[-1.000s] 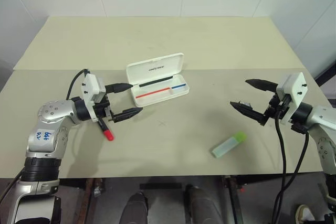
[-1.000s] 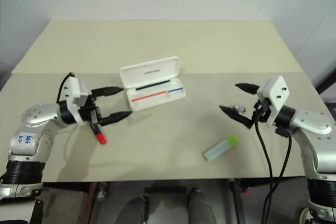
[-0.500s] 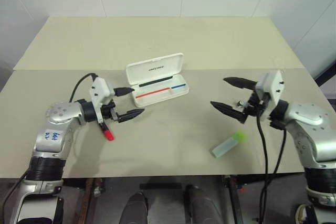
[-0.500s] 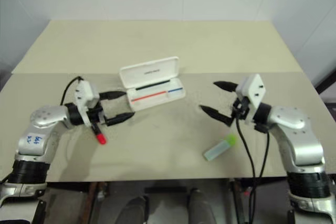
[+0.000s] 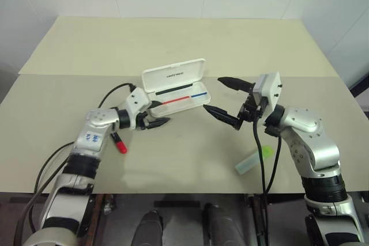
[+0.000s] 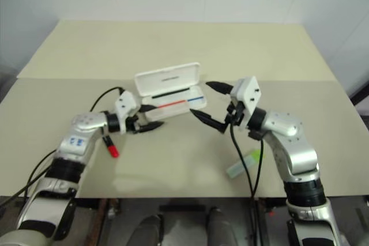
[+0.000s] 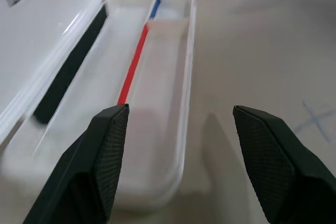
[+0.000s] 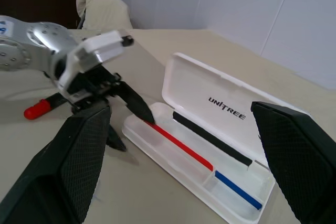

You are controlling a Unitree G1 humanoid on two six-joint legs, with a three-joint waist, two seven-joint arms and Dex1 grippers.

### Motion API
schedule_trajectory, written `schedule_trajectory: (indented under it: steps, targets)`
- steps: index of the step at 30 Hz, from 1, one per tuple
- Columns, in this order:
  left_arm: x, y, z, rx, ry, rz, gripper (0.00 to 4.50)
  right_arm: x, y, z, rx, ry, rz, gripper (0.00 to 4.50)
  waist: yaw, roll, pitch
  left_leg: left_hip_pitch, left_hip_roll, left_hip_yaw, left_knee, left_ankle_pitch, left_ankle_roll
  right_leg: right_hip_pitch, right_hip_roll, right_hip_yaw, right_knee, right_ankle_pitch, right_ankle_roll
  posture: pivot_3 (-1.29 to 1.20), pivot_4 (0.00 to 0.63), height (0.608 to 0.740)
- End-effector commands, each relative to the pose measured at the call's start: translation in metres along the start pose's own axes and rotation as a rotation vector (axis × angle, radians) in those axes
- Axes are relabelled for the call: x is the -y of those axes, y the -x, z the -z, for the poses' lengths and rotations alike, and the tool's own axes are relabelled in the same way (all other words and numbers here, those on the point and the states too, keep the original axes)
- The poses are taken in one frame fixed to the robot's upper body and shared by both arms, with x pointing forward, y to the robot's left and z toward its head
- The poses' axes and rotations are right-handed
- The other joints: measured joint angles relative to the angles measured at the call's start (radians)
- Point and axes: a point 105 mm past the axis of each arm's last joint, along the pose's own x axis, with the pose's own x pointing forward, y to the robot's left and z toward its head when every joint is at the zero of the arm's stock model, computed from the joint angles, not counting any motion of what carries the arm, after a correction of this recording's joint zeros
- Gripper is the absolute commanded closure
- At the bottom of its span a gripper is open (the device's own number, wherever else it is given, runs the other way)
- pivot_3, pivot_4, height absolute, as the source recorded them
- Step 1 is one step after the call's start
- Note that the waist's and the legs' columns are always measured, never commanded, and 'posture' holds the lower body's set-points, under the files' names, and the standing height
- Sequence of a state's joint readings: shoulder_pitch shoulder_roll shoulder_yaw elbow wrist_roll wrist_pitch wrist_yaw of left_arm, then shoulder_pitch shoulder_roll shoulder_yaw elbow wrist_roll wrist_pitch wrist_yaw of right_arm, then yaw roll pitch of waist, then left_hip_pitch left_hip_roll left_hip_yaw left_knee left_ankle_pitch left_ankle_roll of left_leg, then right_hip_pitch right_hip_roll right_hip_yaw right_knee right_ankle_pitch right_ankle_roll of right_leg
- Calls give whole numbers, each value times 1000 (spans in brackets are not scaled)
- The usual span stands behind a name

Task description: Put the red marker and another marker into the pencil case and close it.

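I should next use my left gripper to pinch the pencil case by its thin front side (image 5: 183,109), because the pencil case's open tray (image 5: 176,97) is wider than my fingers can span.
The pencil case (image 5: 185,101) lies open at the table's middle, its lid (image 5: 173,74) tilted back and thin red and blue stripes inside. My left gripper (image 5: 159,113) is open at the case's left end, one finger over the tray and the other over the table, gripping nothing. Behind it, under my left wrist, the red marker (image 5: 118,144) lies on the table. My right gripper (image 5: 212,94) hovers wide open just off the case's right end. The other marker (image 5: 253,160), pale with a lime-green cap, lies near the front edge under my right forearm.
The pale table (image 5: 173,38) stretches back to a white wall, with a seam running across it behind the case. A black cable (image 5: 260,154) hangs from my right wrist across the green-capped marker.
My left gripper has moved right, away from the red marker to the case's left end, and its fingers have narrowed a little. My right gripper has swung left to the case's right end.
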State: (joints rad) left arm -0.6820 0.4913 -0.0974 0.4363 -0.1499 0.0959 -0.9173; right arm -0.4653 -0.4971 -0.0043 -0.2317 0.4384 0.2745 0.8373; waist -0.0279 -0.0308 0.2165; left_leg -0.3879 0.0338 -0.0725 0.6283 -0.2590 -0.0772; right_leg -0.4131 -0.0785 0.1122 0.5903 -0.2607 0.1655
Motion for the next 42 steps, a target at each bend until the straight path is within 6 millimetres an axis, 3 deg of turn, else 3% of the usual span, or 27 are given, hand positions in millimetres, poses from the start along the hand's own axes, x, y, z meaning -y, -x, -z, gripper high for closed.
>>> schedule_trajectory:
  steps: [1, 13, 16, 24, 35, 42]
  targets:
    - [0, -5, -5, 3, -45, 33, 1240, -2, 2, -11, 37, 30, 27, 0, -6, 0, 0, 0, 0, 0, 0, 0, 0, 0, 0, 0, 0, 0, 0, 0, 150, 740]
    - [-10, -11, 6, -107, -26, 47, 1240, 1, 4, -23, 70, 66, 97, 0, -2, 0, 0, 0, 0, 0, 0, 0, 0, 0, 0, 0, 1, 0, 0, 0, 150, 740]
    - [-7, -14, 5, -125, -45, 82, 1821, 2, 5, -26, 78, 75, 108, 0, -3, 0, 0, 0, 0, 0, 0, 0, 0, 0, 0, 0, 1, 0, 0, 0, 150, 740]
    - [-4, -19, -3, -132, -99, 141, 4489, 5, 5, -29, 92, 85, 120, 0, -2, 0, 0, 0, 0, 0, 0, 0, 0, 0, 0, 0, 1, 0, 0, 0, 150, 740]
    - [19, -12, -22, -89, -158, 312, 4489, 5, 11, -28, 48, 91, 76, 0, -1, 0, 0, -1, 0, 0, 0, 0, 0, 0, 0, 0, 0, 0, 0, 0, 150, 740]
    - [42, 25, -3, -171, -188, 415, 4489, 3, 46, -17, -81, 80, 59, 0, -8, 0, 0, 0, 0, 0, -1, -1, 1, -1, 0, 0, 1, -2, 0, 0, 150, 740]
